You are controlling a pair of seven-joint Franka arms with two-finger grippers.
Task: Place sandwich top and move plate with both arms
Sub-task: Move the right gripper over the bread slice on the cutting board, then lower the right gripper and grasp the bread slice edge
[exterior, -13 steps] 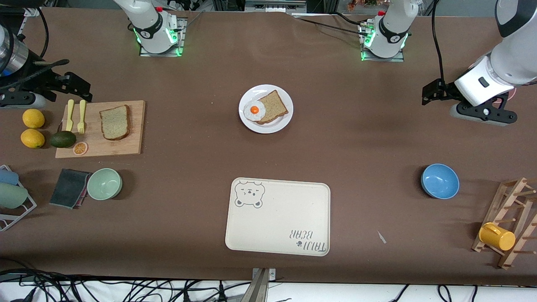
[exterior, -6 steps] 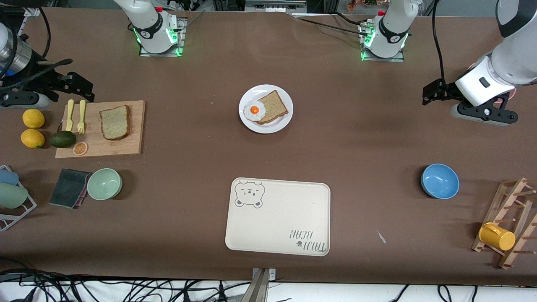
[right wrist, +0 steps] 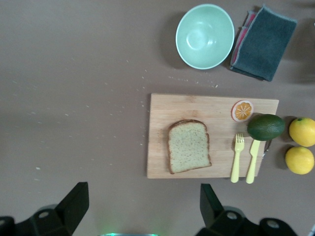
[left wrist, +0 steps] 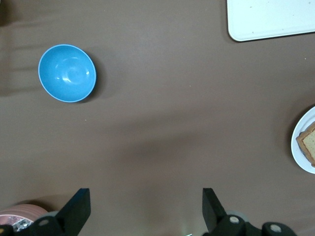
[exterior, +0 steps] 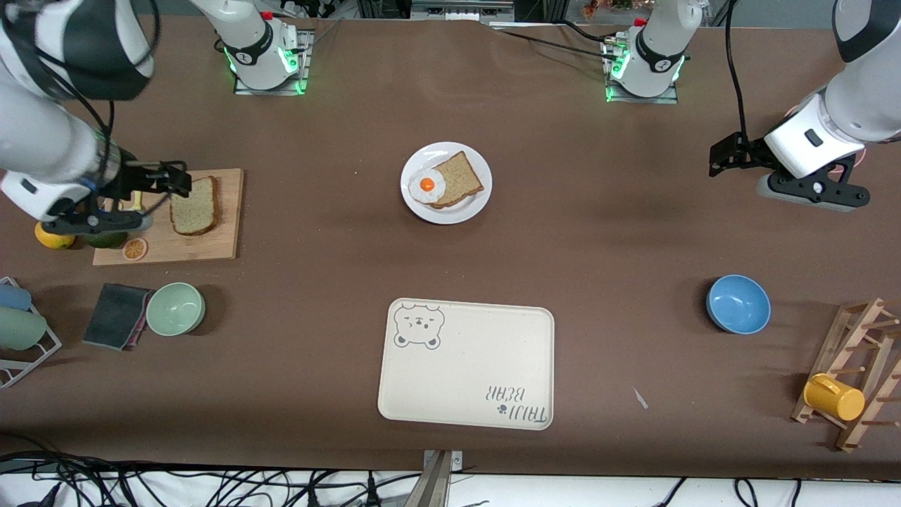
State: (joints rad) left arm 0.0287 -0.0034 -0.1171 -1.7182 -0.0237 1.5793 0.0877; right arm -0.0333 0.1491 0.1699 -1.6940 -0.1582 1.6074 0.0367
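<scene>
My right gripper grabs the sandwich top by its crust edge next, to set it over the fried egg on the plate.
The sandwich top, a pale speckled bread slice, lies on a wooden cutting board at the right arm's end of the table; it also shows in the right wrist view. My right gripper is open and empty in the air over the board, beside the slice. In its wrist view the gripper has nothing between its fingers. The white plate at mid-table holds a darker bread slice and a fried egg. My left gripper is open and empty, waiting over bare table; the plate's rim shows in its view.
An avocado, lemons, an orange slice and yellow cutlery lie on or beside the board. A green bowl and grey cloth sit nearer the camera. A bear-print tray, blue bowl and mug rack stand nearer too.
My right arm has swung in from the table's end to over the cutting board, now covering the cutlery and a lemon in the front view. The left arm has barely moved.
</scene>
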